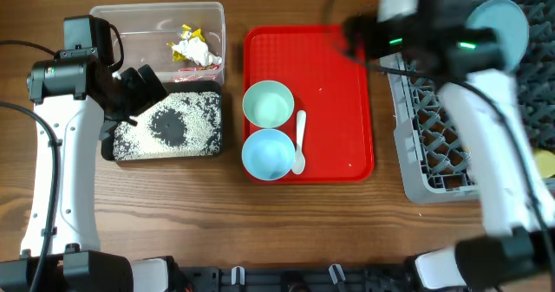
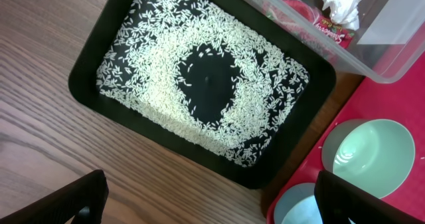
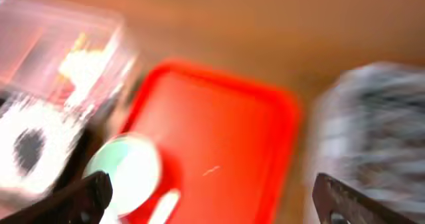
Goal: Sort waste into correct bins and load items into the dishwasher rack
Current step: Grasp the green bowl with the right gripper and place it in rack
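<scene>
Next, my right gripper grabs the pale green bowl by its rim (image 1: 292, 104) (image 3: 158, 165), so the opposite edge stays free to enter the dishwasher rack.
The clear tub (image 1: 130, 19) holds a crumpled white tissue (image 1: 198, 51) and red and yellow wrappers (image 1: 184, 32). The black tray (image 1: 165, 157) holds rice grains (image 1: 204, 119). The pale green bowl (image 1: 267, 103), light blue bowl (image 1: 268, 153) and white spoon (image 1: 299, 142) lie on the red tray (image 1: 334, 93). The blue plate (image 1: 499, 28) stands in the grey rack (image 1: 434, 145). My left gripper (image 1: 149, 91) is open and empty over the black tray's near edge (image 2: 212, 204). My right gripper (image 1: 354, 34) is open and empty above the red tray (image 3: 212, 197); its view is blurred.
In the left wrist view the black tray (image 2: 93, 84), green bowl (image 2: 368, 157) and tub (image 2: 372, 58) show. A yellow object (image 1: 545, 164) sits at the rack's right edge. Bare wooden table lies in front of the trays.
</scene>
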Robot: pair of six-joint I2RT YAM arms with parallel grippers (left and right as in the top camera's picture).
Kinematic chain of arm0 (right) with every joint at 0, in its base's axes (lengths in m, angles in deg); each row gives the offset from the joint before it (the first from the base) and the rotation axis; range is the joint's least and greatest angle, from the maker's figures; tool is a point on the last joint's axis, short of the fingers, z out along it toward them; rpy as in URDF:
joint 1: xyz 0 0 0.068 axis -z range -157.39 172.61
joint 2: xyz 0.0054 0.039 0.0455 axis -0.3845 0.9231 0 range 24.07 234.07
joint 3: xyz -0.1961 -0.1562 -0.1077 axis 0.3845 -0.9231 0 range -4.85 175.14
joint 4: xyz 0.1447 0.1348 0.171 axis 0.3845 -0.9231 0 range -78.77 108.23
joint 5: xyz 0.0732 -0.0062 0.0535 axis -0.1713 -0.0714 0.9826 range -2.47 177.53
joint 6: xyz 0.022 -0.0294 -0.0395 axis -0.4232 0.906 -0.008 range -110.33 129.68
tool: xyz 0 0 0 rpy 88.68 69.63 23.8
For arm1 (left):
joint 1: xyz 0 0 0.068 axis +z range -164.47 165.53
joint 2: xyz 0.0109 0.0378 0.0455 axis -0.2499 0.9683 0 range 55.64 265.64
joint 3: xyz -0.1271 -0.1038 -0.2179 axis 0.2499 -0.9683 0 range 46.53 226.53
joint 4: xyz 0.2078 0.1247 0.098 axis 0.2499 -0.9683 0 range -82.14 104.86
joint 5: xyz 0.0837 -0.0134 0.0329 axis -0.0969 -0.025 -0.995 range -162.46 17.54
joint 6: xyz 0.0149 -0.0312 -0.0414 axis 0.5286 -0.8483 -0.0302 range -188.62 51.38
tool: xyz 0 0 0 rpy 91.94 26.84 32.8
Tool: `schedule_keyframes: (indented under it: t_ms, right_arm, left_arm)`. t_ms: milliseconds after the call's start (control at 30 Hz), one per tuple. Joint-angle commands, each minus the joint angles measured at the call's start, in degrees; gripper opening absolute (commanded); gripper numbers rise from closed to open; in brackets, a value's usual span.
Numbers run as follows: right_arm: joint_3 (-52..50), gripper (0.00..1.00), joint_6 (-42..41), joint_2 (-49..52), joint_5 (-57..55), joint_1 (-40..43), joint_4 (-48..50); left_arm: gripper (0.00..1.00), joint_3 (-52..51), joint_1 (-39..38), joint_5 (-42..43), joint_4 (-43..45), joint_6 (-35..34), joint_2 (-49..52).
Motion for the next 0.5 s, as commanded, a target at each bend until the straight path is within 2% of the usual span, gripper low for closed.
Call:
schedule_keyframes:
  t_ms: [0, 67, 100, 167, 200, 333, 433, 467]
  right_arm:
    - [-0.55, 1.00, -2.47, 7.78, 5.22, -7.69, -2.82]
    - [-0.55, 0.96, -7.61, 14.25, 5.14, -10.93, -2.80]
    - [-0.55, 0.88, -9.27, 16.70, 4.76, -11.32, -2.82]
    - [-0.57, 0.51, -12.85, 22.36, 4.79, -11.30, -3.26]
    - [-0.55, 0.43, -13.75, 24.72, 4.81, -11.30, -3.26]
    - [-1.73, 0.32, -13.70, 29.66, 4.83, -11.43, -2.64]
    - [-3.19, 0.09, -13.79, 29.66, 4.79, -11.41, -0.39]
    - [-3.19, 0.04, -13.81, 29.64, 4.76, -11.41, -0.20]
  left_arm:
    - [1.00, -0.17, 0.26, 0.46, 0.17, -0.13, 0.24]
    - [1.00, -0.17, 0.26, 0.46, 0.17, -0.13, 0.24]
    - [1.00, -0.17, 0.26, 0.44, 0.17, -0.13, 0.24]
    - [1.00, -0.17, 0.26, 0.44, 0.17, -0.13, 0.24]
    - [1.00, -0.17, 0.26, 0.44, 0.17, -0.13, 0.24]
    - [1.00, -0.17, 0.26, 0.44, 0.17, -0.13, 0.24]
    - [1.00, -0.17, 0.26, 0.46, 0.17, -0.13, 0.24]
    - [1.00, -0.17, 0.26, 0.46, 0.17, -0.13, 0.24]
